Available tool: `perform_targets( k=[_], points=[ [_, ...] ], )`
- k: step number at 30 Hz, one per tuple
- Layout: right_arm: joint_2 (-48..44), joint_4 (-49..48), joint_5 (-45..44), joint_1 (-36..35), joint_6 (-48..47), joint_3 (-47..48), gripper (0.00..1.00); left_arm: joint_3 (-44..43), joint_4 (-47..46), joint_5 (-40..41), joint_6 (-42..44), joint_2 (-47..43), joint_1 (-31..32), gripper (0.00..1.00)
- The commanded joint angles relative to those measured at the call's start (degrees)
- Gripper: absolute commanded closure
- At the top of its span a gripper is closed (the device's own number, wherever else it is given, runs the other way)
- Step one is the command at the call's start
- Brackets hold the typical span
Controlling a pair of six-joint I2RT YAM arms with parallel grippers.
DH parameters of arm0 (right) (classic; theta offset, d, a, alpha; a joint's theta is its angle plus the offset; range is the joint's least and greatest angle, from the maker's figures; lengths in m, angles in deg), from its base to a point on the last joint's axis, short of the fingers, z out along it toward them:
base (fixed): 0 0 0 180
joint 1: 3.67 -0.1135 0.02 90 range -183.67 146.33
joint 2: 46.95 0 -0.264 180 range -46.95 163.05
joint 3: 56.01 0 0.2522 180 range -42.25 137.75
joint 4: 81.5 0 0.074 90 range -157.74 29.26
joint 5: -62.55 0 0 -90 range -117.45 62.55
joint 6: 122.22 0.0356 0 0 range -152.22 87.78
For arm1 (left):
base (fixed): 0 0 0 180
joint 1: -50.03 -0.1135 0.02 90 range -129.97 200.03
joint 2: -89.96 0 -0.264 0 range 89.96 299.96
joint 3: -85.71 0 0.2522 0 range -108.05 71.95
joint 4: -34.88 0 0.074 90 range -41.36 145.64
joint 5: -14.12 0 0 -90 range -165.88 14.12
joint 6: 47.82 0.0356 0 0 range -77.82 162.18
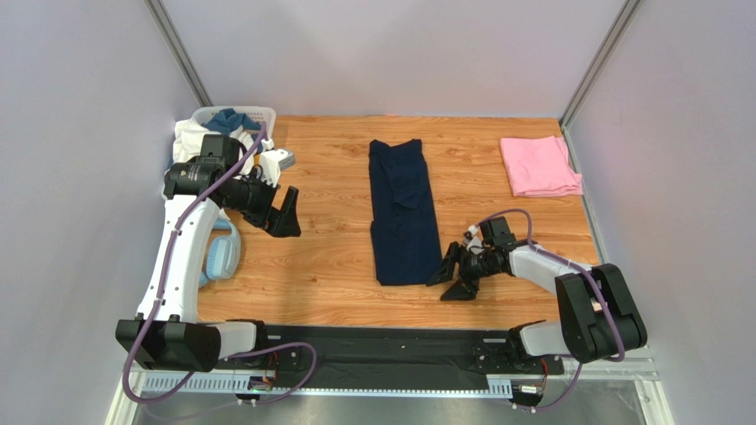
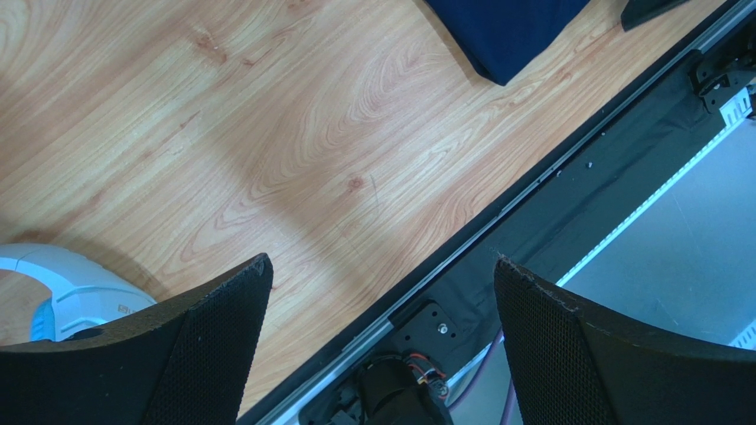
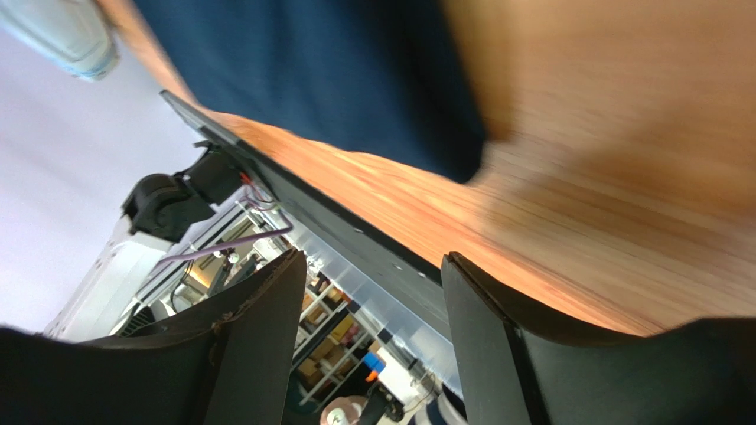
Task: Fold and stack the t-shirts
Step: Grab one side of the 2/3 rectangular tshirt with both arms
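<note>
The navy t-shirt needs to be folded, so my right gripper needs to grab its near corner next and leave its other near corner for my left gripper.
A dark navy t-shirt point(image 1: 404, 212) lies folded into a long narrow strip down the middle of the wooden table; its near corner shows in the left wrist view point(image 2: 510, 35) and fills the top of the right wrist view point(image 3: 311, 71). A light pink t-shirt point(image 1: 539, 165) lies folded at the far right corner. My right gripper point(image 1: 450, 277) sits low just right of the navy shirt's near corner, open, with nothing between its fingers point(image 3: 257, 345). My left gripper point(image 1: 284, 217) hovers over bare wood to the left, wide open and empty point(image 2: 381, 336).
A white basket point(image 1: 232, 119) with cloth in it stands at the far left corner. Light-blue headphones point(image 1: 220, 252) lie by the left arm, also seen from the left wrist point(image 2: 62, 292). A black rail point(image 1: 381, 345) runs along the table's near edge. Grey walls enclose the sides.
</note>
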Motion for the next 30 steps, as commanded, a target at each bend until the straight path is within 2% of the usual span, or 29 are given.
perform_targets(
  k=[1, 8, 15, 26, 30],
  points=[
    [-2.52, -5.98, -1.73, -0.09, 3.37, -4.01, 0.34, -0.05, 0.22, -1.59, 1.81, -1.37, -0.44, 0.00],
    [-1.56, -6.61, -2.69, 0.44, 2.05, -4.21, 0.30, 0.65, -0.04, -2.38, 1.46, -1.10, -0.44, 0.00],
    [3.54, -9.85, -3.40, 4.82, 0.03, -3.23, 0.28, 0.56, 0.13, -2.12, 1.37, -1.37, -0.44, 0.00],
    [9.52, -19.43, -1.12, 9.75, -1.38, -4.81, 0.32, 0.65, 0.14, -1.68, 0.94, -0.93, -0.44, 0.00],
    [11.97, -26.44, 0.64, 9.76, 1.25, -6.75, 0.35, 0.04, 0.13, -0.97, 0.85, -0.58, -0.44, 0.00]
  ],
)
